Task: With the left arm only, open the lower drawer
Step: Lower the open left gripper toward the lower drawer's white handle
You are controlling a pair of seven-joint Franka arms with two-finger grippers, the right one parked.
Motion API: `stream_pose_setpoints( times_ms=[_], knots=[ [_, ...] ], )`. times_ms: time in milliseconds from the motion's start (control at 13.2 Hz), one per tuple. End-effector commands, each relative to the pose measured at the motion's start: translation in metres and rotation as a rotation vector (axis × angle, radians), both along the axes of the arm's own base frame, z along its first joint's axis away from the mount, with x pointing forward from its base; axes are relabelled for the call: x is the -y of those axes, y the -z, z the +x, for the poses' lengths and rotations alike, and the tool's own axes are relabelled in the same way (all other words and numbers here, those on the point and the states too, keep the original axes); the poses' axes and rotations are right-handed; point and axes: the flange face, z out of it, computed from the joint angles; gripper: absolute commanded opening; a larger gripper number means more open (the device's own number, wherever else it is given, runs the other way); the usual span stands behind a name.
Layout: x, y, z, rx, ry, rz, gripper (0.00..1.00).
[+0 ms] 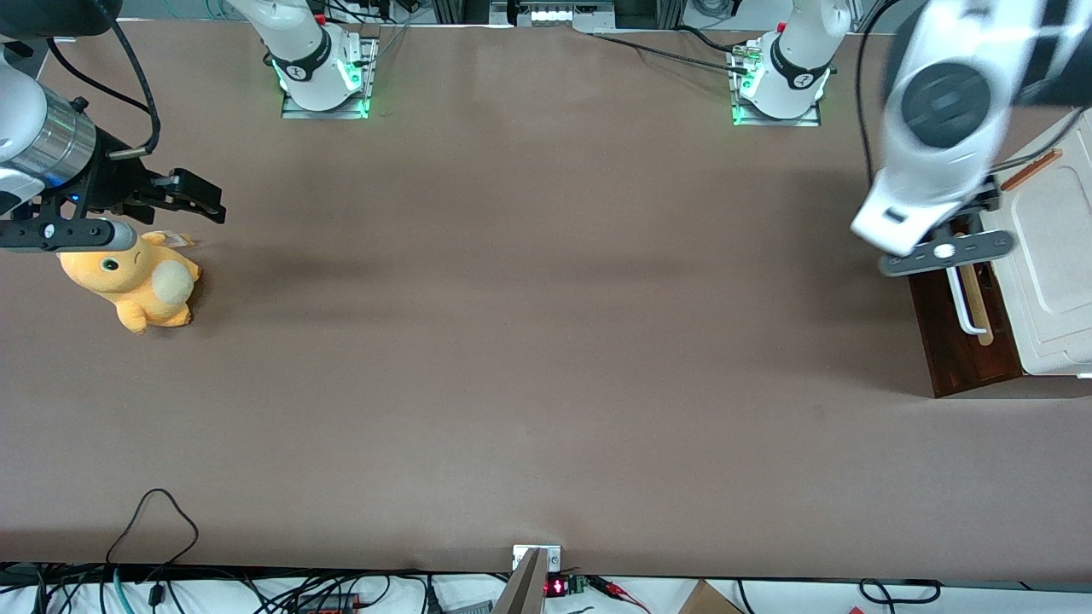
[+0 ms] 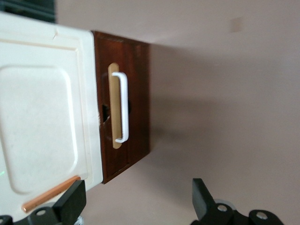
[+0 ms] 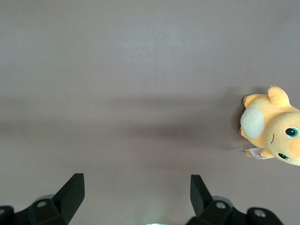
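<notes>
To open the lower drawer, my left gripper should next grab the drawer's handle by its white bar.
The lower drawer has a dark brown front with a white bar handle on a light wood strip. It sits under the cream-white cabinet top at the working arm's end of the table. The left arm hangs over the drawer front's end farther from the front camera, with its gripper in sight there. In the left wrist view the gripper is open and empty above that end of the drawer front and apart from the handle. The drawer front lies close against the cabinet.
A thin orange-brown strip lies on the cabinet top. An orange plush toy lies toward the parked arm's end of the table. A black cable loop lies at the table edge nearest the front camera.
</notes>
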Motion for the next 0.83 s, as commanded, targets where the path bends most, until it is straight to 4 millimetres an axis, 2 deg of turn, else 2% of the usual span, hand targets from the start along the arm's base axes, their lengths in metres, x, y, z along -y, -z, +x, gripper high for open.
stream_pose_setpoints(
  times_ms=[0,303,379,455,758],
  knots=[
    [0.007,0.044,-0.014,0.031,-0.047,0.15,1.0],
    [0.017,0.115,-0.035,0.099,-0.062,0.328,1.0],
    [0.018,0.135,-0.041,0.094,-0.012,0.373,1.0],
    [0.015,0.145,-0.039,0.091,0.023,0.403,1.0],
    [0.016,0.144,-0.037,0.082,0.022,0.392,1.0]
  ],
)
